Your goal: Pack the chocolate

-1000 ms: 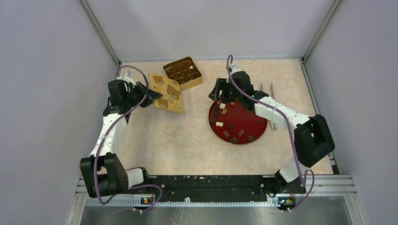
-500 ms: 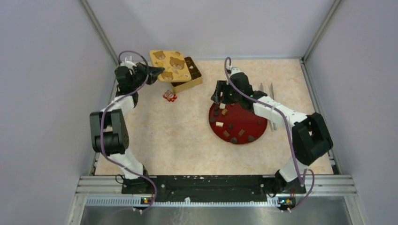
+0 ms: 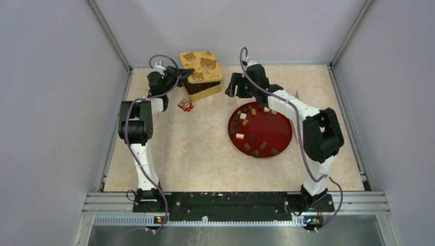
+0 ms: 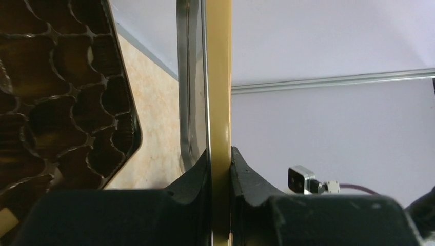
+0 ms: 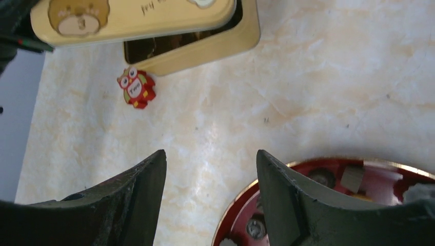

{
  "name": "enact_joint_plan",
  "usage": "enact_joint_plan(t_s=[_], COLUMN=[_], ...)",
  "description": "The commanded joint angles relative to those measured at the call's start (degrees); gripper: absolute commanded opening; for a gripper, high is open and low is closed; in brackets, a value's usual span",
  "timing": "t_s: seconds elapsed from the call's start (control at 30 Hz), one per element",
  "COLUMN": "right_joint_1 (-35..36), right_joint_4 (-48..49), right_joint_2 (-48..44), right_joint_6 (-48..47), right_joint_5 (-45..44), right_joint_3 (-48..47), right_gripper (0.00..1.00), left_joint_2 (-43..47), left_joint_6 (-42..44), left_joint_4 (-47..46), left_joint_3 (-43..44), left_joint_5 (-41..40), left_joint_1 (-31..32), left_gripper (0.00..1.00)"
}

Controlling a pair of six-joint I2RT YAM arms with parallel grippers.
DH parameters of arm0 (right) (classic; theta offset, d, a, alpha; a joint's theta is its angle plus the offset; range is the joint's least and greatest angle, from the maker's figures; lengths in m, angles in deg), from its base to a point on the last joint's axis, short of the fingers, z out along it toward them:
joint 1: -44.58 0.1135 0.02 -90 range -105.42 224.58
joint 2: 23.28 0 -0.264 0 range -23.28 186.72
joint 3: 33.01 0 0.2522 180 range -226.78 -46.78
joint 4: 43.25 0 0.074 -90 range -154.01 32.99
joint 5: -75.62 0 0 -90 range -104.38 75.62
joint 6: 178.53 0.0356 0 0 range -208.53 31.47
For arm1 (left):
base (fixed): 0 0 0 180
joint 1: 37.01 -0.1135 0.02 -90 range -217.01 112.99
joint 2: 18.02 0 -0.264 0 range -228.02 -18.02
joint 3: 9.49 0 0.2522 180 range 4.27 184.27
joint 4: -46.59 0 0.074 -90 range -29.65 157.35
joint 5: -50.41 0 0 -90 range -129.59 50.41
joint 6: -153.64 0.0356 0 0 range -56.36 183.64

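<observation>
My left gripper is holding the lid and should keep holding it while I lower it about 6 cm and move it about 2 cm outward, because the lid would fall crooked across the box (image 3: 204, 91) if I opened now.
Several chocolate pieces (image 3: 252, 137), dark lumps and pale cubes, lie scattered on a round red plate (image 3: 279, 123). At the back, a gold box (image 3: 204, 91) with brown paper cells (image 4: 56, 102) stands half covered by its bear-printed lid (image 3: 201, 65). My left gripper (image 3: 182, 77) is shut on the lid's left edge (image 4: 219, 92) and holds it just above the box. My right gripper (image 3: 233, 88) hangs open and empty beyond the plate's far-left rim (image 5: 267, 187), between plate and box. Some chocolate (image 5: 353, 178) shows at the plate's edge beside the right finger.
A small red-and-white owl item (image 3: 185, 105) lies on the table in front of the box, also seen as the owl (image 5: 136, 88) in the right wrist view. Metal tweezers (image 3: 296, 96) lie beside the plate on the right. Walls close in the table on three sides.
My left arm has swung the lid from the box's left side up and right until it hovers over the box. My right gripper has moved back, off the plate's far edge.
</observation>
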Motion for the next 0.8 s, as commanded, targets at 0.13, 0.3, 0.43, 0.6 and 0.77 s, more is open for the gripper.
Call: enact_joint_plan(t_s=[0.13,0.3,0.43,0.6,0.77], right_joint_1=[-3.78,-4.75,-5.01,-4.99,-5.01], right_joint_4=[1.51,-0.22,-0.84,-2.51,-2.43], right_joint_2=[11.95,16.36,18.59,21.99,24.24], right_joint_6=[1.71,2.02,1.89,2.07,2.41], right_joint_5=[3.95,5.09,5.30,6.03,6.75], right_joint_3=[-15.70,-23.16,-26.76,-32.55,-35.25], right_gripper=[0.63,0.63,0.63,0.63,0.63], left_joint_2=[-1.70,-3.96,-4.64,-5.50,-5.23], left_joint_6=[2.71,1.52,3.25,3.48,4.15], left_joint_4=[-3.56,-5.00,-2.52,-1.11,0.10], left_joint_3=[2.47,1.91,2.61,2.85,1.59], left_joint_5=[-4.80,-5.76,-5.82,-6.41,-6.77], left_joint_1=[0.84,0.84,0.84,0.84,0.84], left_gripper=[0.00,0.00,0.00,0.05,0.15])
